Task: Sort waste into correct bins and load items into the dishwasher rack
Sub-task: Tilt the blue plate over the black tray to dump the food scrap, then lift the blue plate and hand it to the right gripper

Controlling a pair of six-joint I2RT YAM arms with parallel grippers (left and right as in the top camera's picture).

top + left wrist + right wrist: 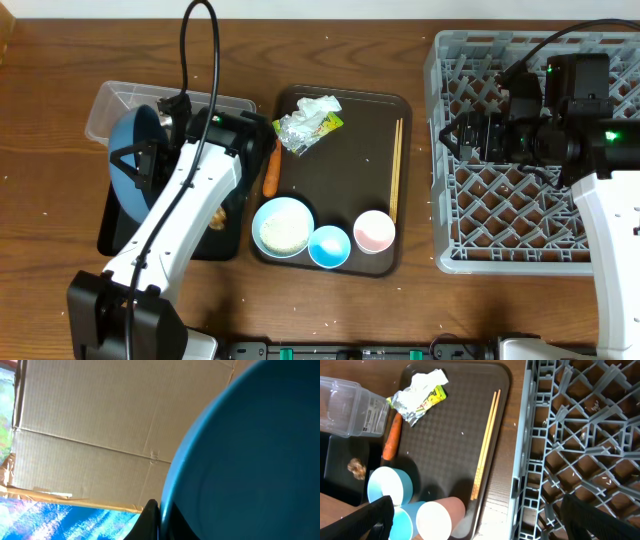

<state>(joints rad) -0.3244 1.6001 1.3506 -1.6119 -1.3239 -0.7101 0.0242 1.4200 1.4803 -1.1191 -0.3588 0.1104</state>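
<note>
I will grab the dark-blue plate next with my right gripper, by the plate's free rim opposite my left gripper, and so load it into the rack.
My left gripper (pixel 152 165) is shut on the rim of the dark-blue plate (pixel 125 150), holding it tilted on edge above the black tray (pixel 120 235) and the clear tub (pixel 115 105). The plate fills the right part of the left wrist view (pixel 250 460). A brown scrap (pixel 217 218) lies on the black tray. The wrapper (pixel 308 122), carrot (pixel 271 168), chopsticks (pixel 396 170), white bowl of rice (pixel 283 227), blue cup (pixel 329 246) and pink cup (pixel 374 231) sit on the brown serving tray (pixel 350 190). My right gripper (pixel 455 140) is open and empty over the left edge of the rack (pixel 520 215).
The brown serving tray lies between the black tray and the rack. In the right wrist view the rack (pixel 580 435) stands just right of the chopsticks (pixel 486 442). Cardboard (pixel 100 435) shows behind the plate in the left wrist view.
</note>
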